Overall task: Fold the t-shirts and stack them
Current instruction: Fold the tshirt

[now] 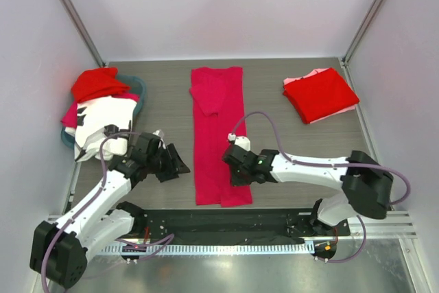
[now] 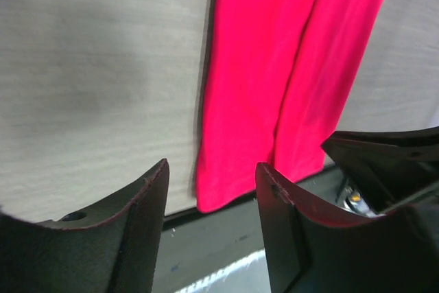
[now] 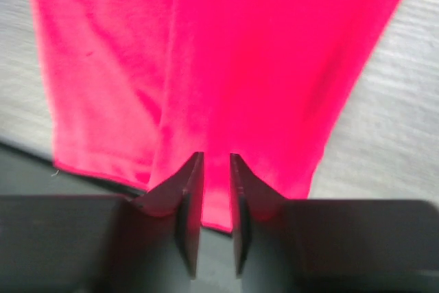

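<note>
My right gripper should next grab the outer corner of the crimson-pink t-shirt's near hem, to fold the hem end of the t-shirt over.
A crimson-pink t-shirt [image 1: 218,135] lies flat in the middle of the table, folded lengthwise into a long strip with its hem toward me. My right gripper [image 1: 233,162] hovers over the strip's near right part. In the right wrist view its jaws [image 3: 216,159] stand a narrow gap apart over the hem [image 3: 226,66], gripping nothing. My left gripper [image 1: 182,165] is just left of the strip, off the cloth. It is open [image 2: 211,169] with the shirt's near left corner showing between its fingers, and the shirt [image 2: 274,87] lies beyond them. A folded red t-shirt on a pale pink one [image 1: 320,94] sits at the back right.
A teal round basket [image 1: 139,88] at the back left holds a red shirt [image 1: 99,84]. A white shirt with black print [image 1: 103,118] drapes over its near side. A black mat [image 1: 206,221] runs along the table's near edge. Frame posts stand at the back corners.
</note>
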### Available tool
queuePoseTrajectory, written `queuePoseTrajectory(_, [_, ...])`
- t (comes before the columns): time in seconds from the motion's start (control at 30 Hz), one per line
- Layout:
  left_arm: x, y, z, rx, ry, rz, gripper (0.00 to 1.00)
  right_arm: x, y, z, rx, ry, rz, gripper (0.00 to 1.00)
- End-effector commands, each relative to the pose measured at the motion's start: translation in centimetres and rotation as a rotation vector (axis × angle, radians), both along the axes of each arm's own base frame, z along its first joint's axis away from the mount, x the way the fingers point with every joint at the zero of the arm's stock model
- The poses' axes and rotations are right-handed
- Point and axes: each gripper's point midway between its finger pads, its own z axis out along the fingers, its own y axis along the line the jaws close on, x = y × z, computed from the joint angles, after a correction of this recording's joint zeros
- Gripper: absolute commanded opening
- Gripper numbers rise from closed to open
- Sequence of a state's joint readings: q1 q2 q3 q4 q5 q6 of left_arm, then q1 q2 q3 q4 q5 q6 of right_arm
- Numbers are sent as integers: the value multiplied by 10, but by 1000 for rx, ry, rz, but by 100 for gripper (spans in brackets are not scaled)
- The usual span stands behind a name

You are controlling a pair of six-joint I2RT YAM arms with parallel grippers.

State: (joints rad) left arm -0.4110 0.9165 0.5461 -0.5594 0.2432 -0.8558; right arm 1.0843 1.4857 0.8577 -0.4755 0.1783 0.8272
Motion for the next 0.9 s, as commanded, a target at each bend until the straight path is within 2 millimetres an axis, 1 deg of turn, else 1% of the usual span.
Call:
queuePoseTrajectory(0.0, [-18, -18, 12, -144, 13, -34, 55, -9, 1, 26, 114, -13, -46, 28])
queuePoseTrajectory(0.03, [-22, -20, 8, -160, 26, -38, 56, -11, -3, 26, 120, -11, -58, 32])
queuePoseTrajectory(0.07, [-28, -25, 7, -182, 46, -50, 56, -16, -11, 21, 114, -1, -68, 33])
queuePoseTrajectory(0.1, [-31, -27, 5, -182, 57, -56, 57, -17, -17, 24, 123, -2, -94, 35])
queuePoseTrajectory(0.13, [-34, -27, 0, -177, 71, -62, 57, -21, -23, 22, 119, 5, -108, 37])
queuePoseTrajectory(0.17, [-37, -28, -3, -171, 80, -70, 57, -27, -36, 11, 82, 24, -123, 38])
queuePoseTrajectory(0.2, [-39, -30, -5, -171, 92, -73, 58, -31, -41, 8, 83, 39, -140, 43])
queuePoseTrajectory(0.23, [-41, -31, -10, -173, 101, -81, 58, -34, -44, 8, 94, 44, -147, 43])
queuePoseTrajectory(0.27, [-44, -34, -11, -177, 108, -90, 58, -39, -53, -1, 76, 61, -152, 44])
queuePoseTrajectory(0.33, [-51, -39, -20, -195, 133, -100, 58, -46, -61, -8, 80, 82, -169, 44])
queuePoseTrajectory(0.43, [-59, -48, -29, -222, 166, -107, 57, -53, -68, -12, 95, 100, -189, 45])
queuePoseTrajectory(0.47, [-63, -47, -36, -213, 183, -106, 56, -53, -68, -14, 102, 103, -193, 45])
queuePoseTrajectory(0.53, [-67, -50, -39, -211, 194, -125, 55, -59, -68, -17, 122, 124, -191, 45])
queuePoseTrajectory(0.57, [-68, -51, -42, -204, 203, -129, 55, -58, -63, -15, 150, 125, -188, 45])
queuePoseTrajectory(0.73, [-70, -59, -43, -216, 202, -145, 53, -62, -61, -20, 168, 145, -181, 43])
queuePoseTrajectory(0.83, [-74, -61, -50, -196, 224, -155, 52, -62, -55, -21, 188, 153, -176, 43])
queuePoseTrajectory(0.87, [-74, -60, -52, -188, 222, -150, 49, -62, -52, -20, 204, 153, -170, 42])
